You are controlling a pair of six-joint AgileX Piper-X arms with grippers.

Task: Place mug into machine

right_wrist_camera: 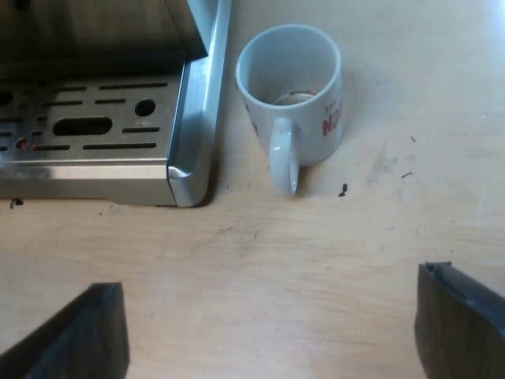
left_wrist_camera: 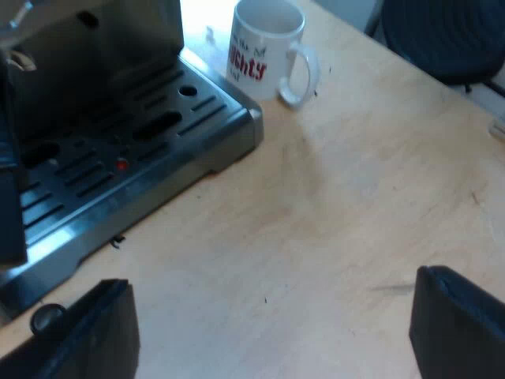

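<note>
My right gripper grabs the mug by its handle point(right_wrist_camera: 284, 158) next, to place the mug into the machine point(right_wrist_camera: 95, 118).
A white mug point(left_wrist_camera: 264, 47) with red lettering stands upright on the wooden table, just beside the corner of the espresso machine's metal drip tray point(left_wrist_camera: 126, 150). In the right wrist view the mug point(right_wrist_camera: 292, 99) is empty, its handle turned toward my right gripper point(right_wrist_camera: 268, 332), which hangs open above the bare table a short way from it. My left gripper point(left_wrist_camera: 268, 332) is open too, farther from the mug, over the table by the drip tray's edge point(right_wrist_camera: 189, 118). Neither gripper holds anything.
The machine's slotted drip tray has a small red dot point(left_wrist_camera: 121, 165) among its slots. A dark chair point(left_wrist_camera: 450, 35) stands beyond the table's edge past the mug. Small dark specks point(right_wrist_camera: 342, 189) lie on the wood near the mug.
</note>
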